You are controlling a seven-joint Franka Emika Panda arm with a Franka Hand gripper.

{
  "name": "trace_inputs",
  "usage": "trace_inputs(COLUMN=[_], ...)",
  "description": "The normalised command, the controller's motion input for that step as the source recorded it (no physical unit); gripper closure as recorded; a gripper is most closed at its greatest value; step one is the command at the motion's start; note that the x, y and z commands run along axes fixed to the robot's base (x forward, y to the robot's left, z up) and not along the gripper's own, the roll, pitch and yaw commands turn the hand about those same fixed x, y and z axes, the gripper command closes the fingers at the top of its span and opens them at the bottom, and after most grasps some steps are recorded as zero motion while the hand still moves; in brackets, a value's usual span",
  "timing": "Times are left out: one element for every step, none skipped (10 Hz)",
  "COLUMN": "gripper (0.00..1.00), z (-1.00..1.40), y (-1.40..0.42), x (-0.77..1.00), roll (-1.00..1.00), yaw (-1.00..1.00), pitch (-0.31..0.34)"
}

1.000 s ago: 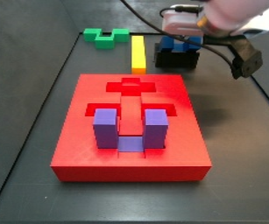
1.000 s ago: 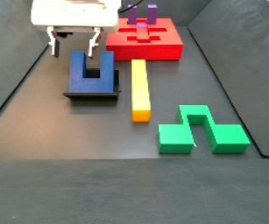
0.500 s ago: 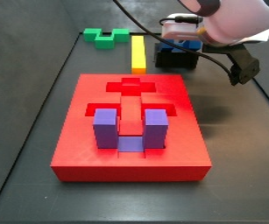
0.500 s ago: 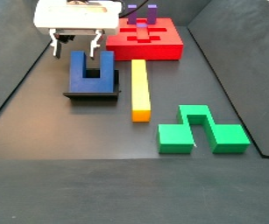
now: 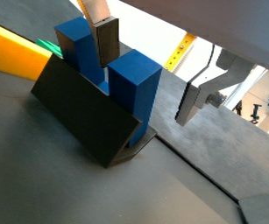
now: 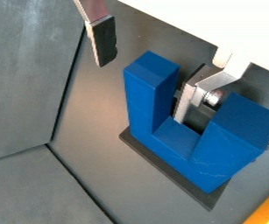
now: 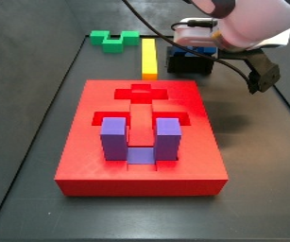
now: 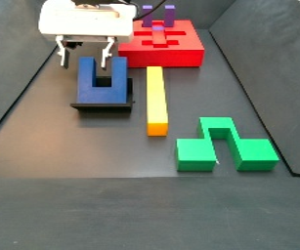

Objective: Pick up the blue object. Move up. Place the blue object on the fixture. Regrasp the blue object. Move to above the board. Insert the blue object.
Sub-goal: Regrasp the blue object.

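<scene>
The gripper grabs one upright prong [image 5: 134,80] of the blue object next, to keep the object's base free to go into the red board.
The blue object [image 8: 103,80] stands on the black fixture [image 8: 100,104] with its two prongs pointing up. My gripper [image 8: 84,49] hangs open right over it. In both wrist views the gripper [image 5: 148,87] [image 6: 143,85] straddles one prong: one finger's pad [image 5: 105,44] sits in the gap between the prongs, and the other finger [image 5: 199,94] is outside, with space on both sides. In a side view the arm hides the top of the blue object [image 7: 201,49]. The red board [image 7: 144,142] lies in front of them.
A purple U-shaped block [image 7: 141,139] sits in a recess of the board. A yellow bar [image 8: 155,98] lies beside the fixture, and a green block [image 8: 224,144] lies further out. Black walls [image 8: 21,88] border the floor.
The gripper has come down a little over the blue object, staying open. The blue object and fixture have not moved.
</scene>
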Motion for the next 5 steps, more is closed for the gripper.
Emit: trace_inputs(gripper=[0.0, 0.0, 0.0, 0.0, 0.0], z=[-0.18, -0.14, -0.01, 0.0, 0.0], y=[0.0, 0.0, 0.03, 0.04, 0.04], x=[0.0, 0.0, 0.01, 0.03, 0.04], roll=[0.13, 0.12, 0.05, 0.0, 0.0], yaw=[0.0, 0.0, 0.0, 0.0, 0.0], pitch=[0.0, 0.0, 0.0, 0.0, 0.0])
